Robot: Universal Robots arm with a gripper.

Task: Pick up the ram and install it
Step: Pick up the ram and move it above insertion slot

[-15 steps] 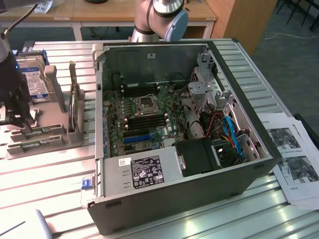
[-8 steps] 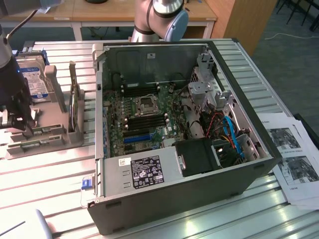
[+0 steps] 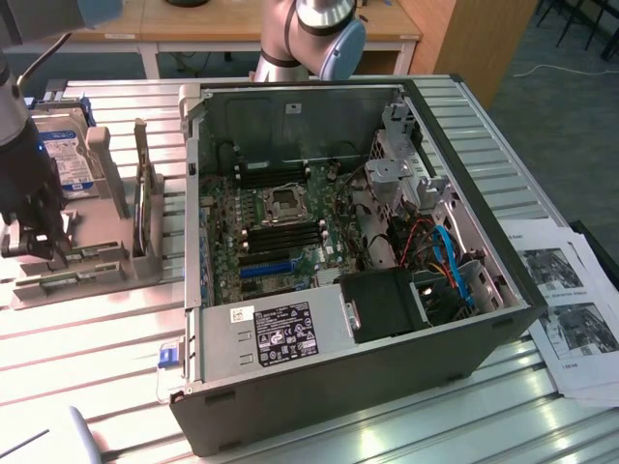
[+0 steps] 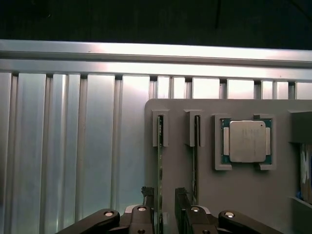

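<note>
The tray's slot posts wrap around the ends of the ram stick. My gripper needs to pick up the stick by its bare middle [image 3: 71,275] next.
In the wrist view, a ram stick [image 4: 160,165] stands on edge in a slot of the grey holder tray [image 4: 204,195]; its thin green edge is what shows. A second stick [image 4: 196,161] stands in the neighbouring slot. My gripper [image 4: 165,197] is open, with a dark finger [image 4: 147,202] on one side of the first stick and the other finger on the far side, a small gap left. In the exterior view the gripper [image 3: 39,246] hangs low over the tray [image 3: 97,275] at the exterior view's left. The motherboard [image 3: 280,227] lies inside the open computer case [image 3: 338,358].
A processor chip [image 4: 246,141] sits in a pocket of the tray beside the sticks. A hard drive with a blue label [image 3: 68,159] stands in the tray's rack. Printed papers [image 3: 571,309] lie at the exterior view's right. The table [image 3: 87,338] is ribbed metal.
</note>
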